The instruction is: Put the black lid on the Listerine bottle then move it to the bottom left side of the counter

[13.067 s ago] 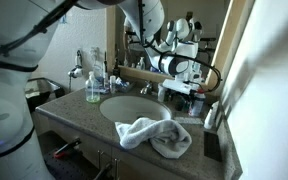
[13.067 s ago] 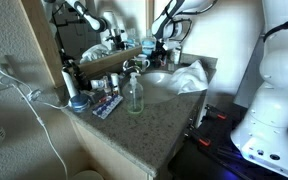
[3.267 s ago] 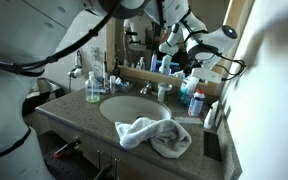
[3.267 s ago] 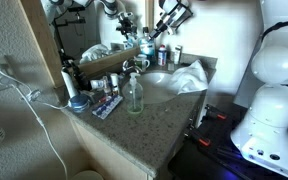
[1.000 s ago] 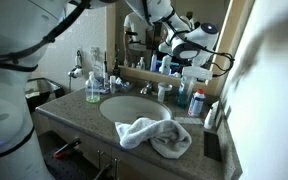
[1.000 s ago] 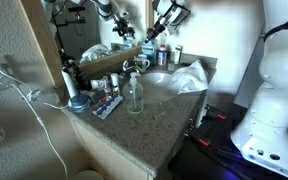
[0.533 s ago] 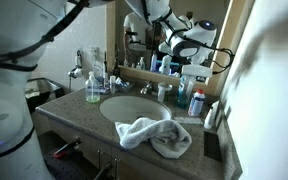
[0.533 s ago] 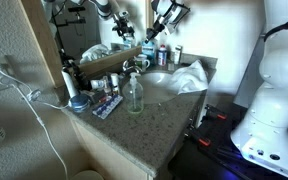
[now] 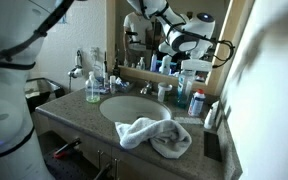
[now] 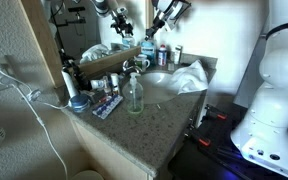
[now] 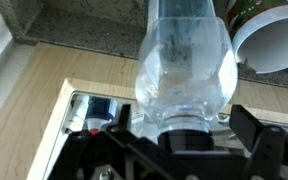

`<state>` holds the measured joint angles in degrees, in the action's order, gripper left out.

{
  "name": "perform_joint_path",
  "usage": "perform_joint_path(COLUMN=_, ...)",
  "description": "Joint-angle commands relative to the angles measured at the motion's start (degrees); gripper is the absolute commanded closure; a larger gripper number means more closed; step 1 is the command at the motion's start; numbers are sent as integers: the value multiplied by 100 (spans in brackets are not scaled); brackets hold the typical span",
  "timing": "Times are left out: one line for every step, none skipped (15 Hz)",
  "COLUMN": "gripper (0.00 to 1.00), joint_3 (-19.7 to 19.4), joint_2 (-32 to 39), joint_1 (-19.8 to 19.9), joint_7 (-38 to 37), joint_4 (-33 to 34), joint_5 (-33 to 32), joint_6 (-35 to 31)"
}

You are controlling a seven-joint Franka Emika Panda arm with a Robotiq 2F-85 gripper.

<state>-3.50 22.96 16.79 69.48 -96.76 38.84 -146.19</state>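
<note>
Next, my gripper grabs the Listerine bottle by its black lid [image 11: 187, 140] from above at a slant. That leaves the bottle's base free to set the bottle upright.
The Listerine bottle [image 9: 189, 80] stands at the back of the counter [image 9: 72, 116] beside the mirror, clear with blue-teal liquid; it also shows in an exterior view [image 10: 162, 52]. In the wrist view the bottle [image 11: 184, 55] fills the middle, and the black lid [image 11: 187, 140] sits on its neck. My gripper [image 11: 184, 148] is straight above it with one finger on each side of the lid and a gap showing on both sides, so it is open. In both exterior views the gripper [image 9: 189, 55] [image 10: 162, 27] hangs over the bottle top.
The oval white sink [image 9: 134, 108] has a crumpled towel [image 9: 154, 135] at its front. A green soap bottle [image 9: 93, 88] stands at the counter's other end. A small blue can [image 9: 196, 102] stands right next to the Listerine bottle. Small toiletries line the back ledge.
The arm has shifted slightly upward over the bottle in the last second. The bottle stays in the same place.
</note>
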Motion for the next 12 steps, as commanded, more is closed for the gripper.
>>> perform_joint_path(gripper=0, joint_3=73, joint_2=-364, joint_1=53, joint_7=-193, joint_4=-351, joint_5=-186, joint_6=-41)
perform_joint_path(gripper=0, joint_3=80, joint_2=-388, joint_1=58, joint_7=-174, joint_4=-371, joint_5=-169, joint_6=-42)
perform_joint_path(gripper=0, joint_3=80, joint_2=-401, joint_1=57, joint_7=-173, joint_4=-381, joint_5=-160, joint_6=-36)
perform_joint_path(gripper=0, joint_3=77, joint_2=-408, joint_1=48, joint_7=-186, joint_4=-387, joint_5=-165, joint_6=-32)
perform_joint_path(gripper=25, joint_3=75, joint_2=-409, joint_1=44, joint_7=-193, joint_4=-395, joint_5=-159, joint_6=-46)
perform_joint_path(gripper=26, joint_3=81, joint_2=-413, joint_1=48, joint_7=-173, joint_4=-403, joint_5=-144, joint_6=-51)
perform_joint_path(gripper=34, joint_3=81, joint_2=-412, joint_1=48, joint_7=-178, joint_4=-406, joint_5=-139, joint_6=-48)
perform_joint_path(gripper=41, joint_3=91, joint_2=-409, joint_1=57, joint_7=-163, joint_4=-404, joint_5=-116, joint_6=-44)
perform_joint_path(gripper=51, joint_3=99, joint_2=-407, joint_1=62, joint_7=-153, joint_4=-405, joint_5=-97, joint_6=-48)
perform_joint_path(gripper=58, joint_3=111, joint_2=-407, joint_1=72, joint_7=-140, joint_4=-405, joint_5=-68, joint_6=-40)
perform_joint_path(gripper=66, joint_3=119, joint_2=-427, joint_1=79, joint_7=-124, joint_4=-401, joint_5=-43, joint_6=-34)
perform_joint_path(gripper=71, joint_3=118, joint_2=-451, joint_1=74, joint_7=-123, joint_4=-408, joint_5=-40, joint_6=-39)
